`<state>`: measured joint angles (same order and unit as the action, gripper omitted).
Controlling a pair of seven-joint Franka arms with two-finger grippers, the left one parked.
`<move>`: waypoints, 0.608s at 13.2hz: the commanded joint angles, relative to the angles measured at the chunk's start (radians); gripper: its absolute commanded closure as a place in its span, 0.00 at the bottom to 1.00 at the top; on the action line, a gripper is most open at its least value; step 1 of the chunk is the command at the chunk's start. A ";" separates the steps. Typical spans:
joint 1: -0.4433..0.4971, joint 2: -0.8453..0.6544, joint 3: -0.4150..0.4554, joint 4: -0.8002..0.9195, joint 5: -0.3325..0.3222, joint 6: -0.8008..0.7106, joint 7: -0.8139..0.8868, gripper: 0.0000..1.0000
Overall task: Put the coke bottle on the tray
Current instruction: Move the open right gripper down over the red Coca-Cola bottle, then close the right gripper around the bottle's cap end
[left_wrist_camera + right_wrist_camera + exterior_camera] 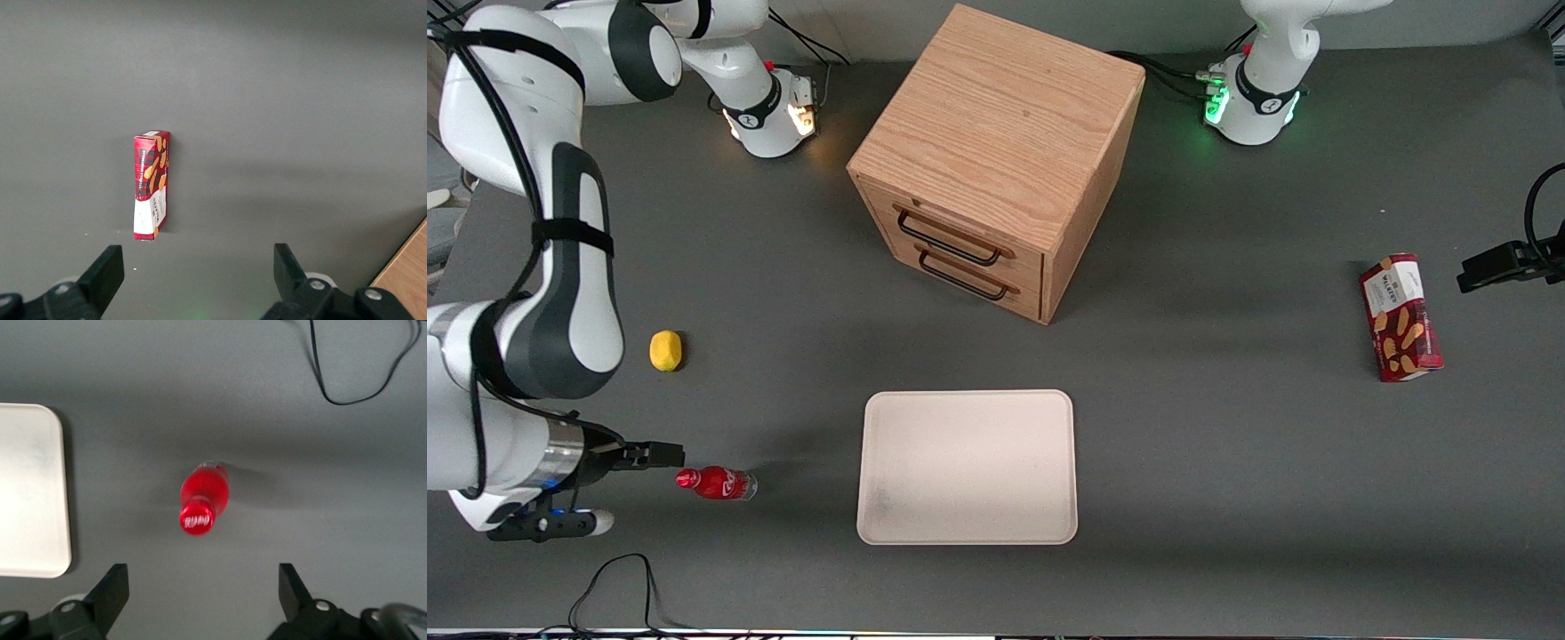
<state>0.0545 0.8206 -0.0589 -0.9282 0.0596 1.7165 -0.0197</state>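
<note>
My right gripper is going to pick up the coke bottle next by its red cap end (687, 478) (197, 520), to place the bottle on the tray.
The coke bottle (716, 483), with red cap and red label, stands upright on the dark table near the front edge; the right wrist view looks down on its cap (198, 520). The cream-beige tray (967, 396) lies flat beside it, a short way toward the parked arm's end, and its rounded corner shows in the right wrist view (40, 560). My right gripper (640, 487) hangs above the table just toward the working arm's end from the bottle. It is open and empty (203, 570), and the bottle is not between the fingers.
A yellow lemon (665, 350) lies farther from the front camera than the bottle. A wooden drawer cabinet (996, 160) stands mid-table, farther back than the tray. A red snack box (1400, 317) (151, 185) sits toward the parked arm's end. A black cable (618, 578) (347, 393) loops at the front edge.
</note>
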 commanded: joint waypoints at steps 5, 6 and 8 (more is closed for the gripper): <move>0.011 0.092 0.007 0.045 0.011 0.090 0.018 0.01; 0.013 0.098 0.007 0.045 0.013 0.104 0.018 0.02; 0.013 0.107 0.007 0.043 0.011 0.107 0.012 0.05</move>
<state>0.0674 0.9002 -0.0524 -0.9264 0.0596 1.8215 -0.0160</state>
